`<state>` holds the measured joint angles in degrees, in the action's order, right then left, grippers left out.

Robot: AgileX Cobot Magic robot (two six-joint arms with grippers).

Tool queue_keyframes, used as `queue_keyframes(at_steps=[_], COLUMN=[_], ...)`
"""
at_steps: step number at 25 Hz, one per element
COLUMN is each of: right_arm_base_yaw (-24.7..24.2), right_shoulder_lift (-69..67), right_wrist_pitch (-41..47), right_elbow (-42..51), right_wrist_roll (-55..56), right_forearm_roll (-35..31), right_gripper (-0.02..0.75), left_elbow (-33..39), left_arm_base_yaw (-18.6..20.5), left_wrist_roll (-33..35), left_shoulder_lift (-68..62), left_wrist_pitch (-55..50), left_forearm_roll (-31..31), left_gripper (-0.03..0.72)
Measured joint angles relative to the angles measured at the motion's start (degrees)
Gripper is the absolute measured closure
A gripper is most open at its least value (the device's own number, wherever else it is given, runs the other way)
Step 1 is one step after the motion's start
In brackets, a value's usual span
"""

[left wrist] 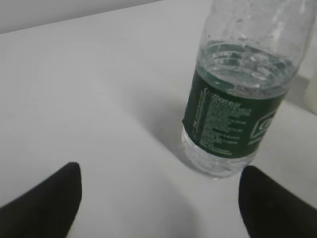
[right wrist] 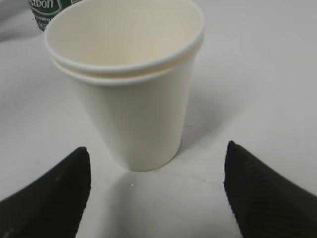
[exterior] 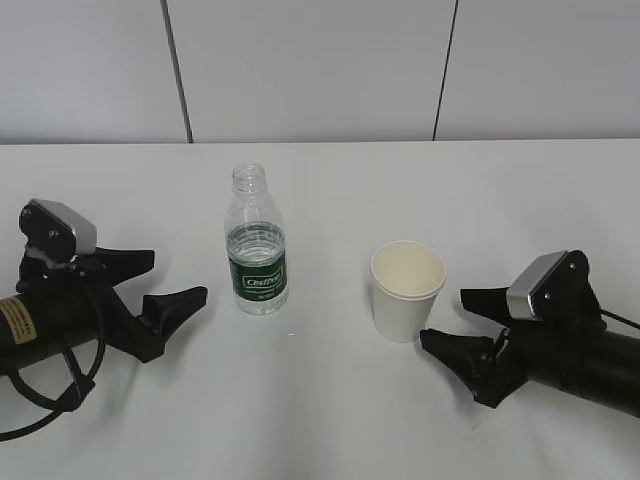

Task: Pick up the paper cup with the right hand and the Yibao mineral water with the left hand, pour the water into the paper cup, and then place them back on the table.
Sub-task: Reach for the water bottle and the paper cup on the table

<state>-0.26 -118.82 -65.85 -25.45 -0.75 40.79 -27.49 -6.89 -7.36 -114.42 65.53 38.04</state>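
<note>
The paper cup needs to be held for the water (exterior: 257, 260) to be poured in, so my right gripper needs to grab the cup by its lower side (exterior: 402, 318) next.
The Yibao mineral water bottle (exterior: 257, 246) stands upright and capless on the white table (exterior: 330, 400), partly filled, with a dark green label; it shows close up in the left wrist view (left wrist: 233, 109). The white paper cup (exterior: 407, 290) stands upright to its right and fills the right wrist view (right wrist: 131, 84). My left gripper (exterior: 178, 278), on the arm with a yellow label, is open and empty, just left of the bottle (left wrist: 161, 186). My right gripper (exterior: 443, 318) is open and empty, just right of the cup (right wrist: 157, 166). Neither touches its object.
A pale panelled wall (exterior: 320, 70) rises behind the table's far edge. The bottle's label edge (right wrist: 47, 10) shows behind the cup in the right wrist view, and the cup's side (left wrist: 312, 91) shows at the right edge of the left wrist view.
</note>
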Motion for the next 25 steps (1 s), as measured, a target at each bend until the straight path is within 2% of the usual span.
queue_keyframes(at_steps=[6,25], right_arm_base_yaw=[0.2,0.2], right_shoulder_lift=[-0.7,-5.4], right_wrist_pitch=[0.0,0.0], right_elbow=[-2.6,-8.9], right_wrist_roll=[0.0,1.3], right_forearm_roll=[3.0,9.8], right_gripper=[0.084,0.094], left_elbow=[-0.3,-0.3], left_arm_base_yaw=[-1.1,-1.1], left_wrist_roll=[-0.1,-0.2], left_shoulder_lift=[-0.1,-0.2], left_wrist_pitch=[0.0,0.0], left_forearm_roll=[-0.1,-0.4], left_gripper=[0.1,0.1])
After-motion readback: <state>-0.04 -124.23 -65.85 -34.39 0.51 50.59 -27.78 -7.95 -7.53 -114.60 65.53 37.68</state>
